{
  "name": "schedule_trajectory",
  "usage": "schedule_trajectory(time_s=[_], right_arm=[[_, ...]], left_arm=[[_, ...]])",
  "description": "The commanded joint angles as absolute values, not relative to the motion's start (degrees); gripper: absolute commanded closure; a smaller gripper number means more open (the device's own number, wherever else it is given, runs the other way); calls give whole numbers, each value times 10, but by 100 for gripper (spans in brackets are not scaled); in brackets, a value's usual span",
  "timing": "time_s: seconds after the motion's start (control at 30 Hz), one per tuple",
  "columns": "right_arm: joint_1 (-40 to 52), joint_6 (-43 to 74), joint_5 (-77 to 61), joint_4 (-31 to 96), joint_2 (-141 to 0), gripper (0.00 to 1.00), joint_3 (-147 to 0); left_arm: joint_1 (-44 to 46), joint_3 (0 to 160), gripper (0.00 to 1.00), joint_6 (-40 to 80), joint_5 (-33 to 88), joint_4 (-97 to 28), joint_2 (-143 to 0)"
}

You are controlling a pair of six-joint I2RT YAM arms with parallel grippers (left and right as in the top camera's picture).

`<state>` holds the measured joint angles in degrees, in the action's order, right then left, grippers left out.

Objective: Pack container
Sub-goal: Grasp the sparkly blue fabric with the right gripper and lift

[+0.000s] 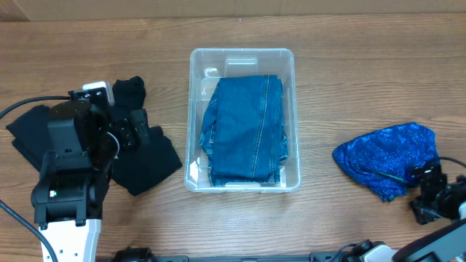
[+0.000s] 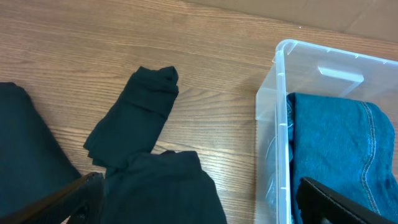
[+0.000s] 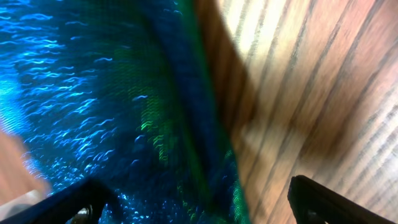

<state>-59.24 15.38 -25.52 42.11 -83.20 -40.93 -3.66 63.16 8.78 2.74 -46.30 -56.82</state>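
Note:
I will grab the shiny blue sequined garment (image 1: pixel 386 154) by its near edge with my right gripper. Then the garment's body stays free to lay into the container.
The clear plastic container (image 1: pixel 242 57) stands mid-table with folded blue jeans (image 1: pixel 246 131) inside; its wall also shows in the left wrist view (image 2: pixel 273 118). A black garment (image 1: pixel 149 161) lies left of it, with more black pieces behind it. My left gripper (image 1: pixel 138 129) is open above the black garment (image 2: pixel 161 186), fingers wide apart. A shiny blue sequined garment (image 1: pixel 386 154) lies at the right. My right gripper (image 1: pixel 429 191) is open at its near right edge, its fingers straddling the fabric (image 3: pixel 124 112).
A black sock-like piece (image 1: pixel 129 90) lies behind the left arm and shows in the left wrist view (image 2: pixel 140 112). Another black cloth (image 1: pixel 29 131) lies at the far left. The bare wooden table (image 1: pixel 342 80) surrounds the container.

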Motion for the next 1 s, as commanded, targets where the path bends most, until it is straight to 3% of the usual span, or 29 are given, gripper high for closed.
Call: schedule_trajectory(time_s=[0.0, 0.4, 0.97], right_arm=[[-593, 151, -267, 375, -861, 2, -376], [-585, 151, -286, 262, -916, 3, -332], [-566, 155, -303, 305, -933, 6, -329]], left_arm=[[-34, 646, 0, 77, 23, -463, -569], [-34, 646, 0, 77, 23, -463, -569], [-34, 646, 0, 77, 24, -465, -569]])
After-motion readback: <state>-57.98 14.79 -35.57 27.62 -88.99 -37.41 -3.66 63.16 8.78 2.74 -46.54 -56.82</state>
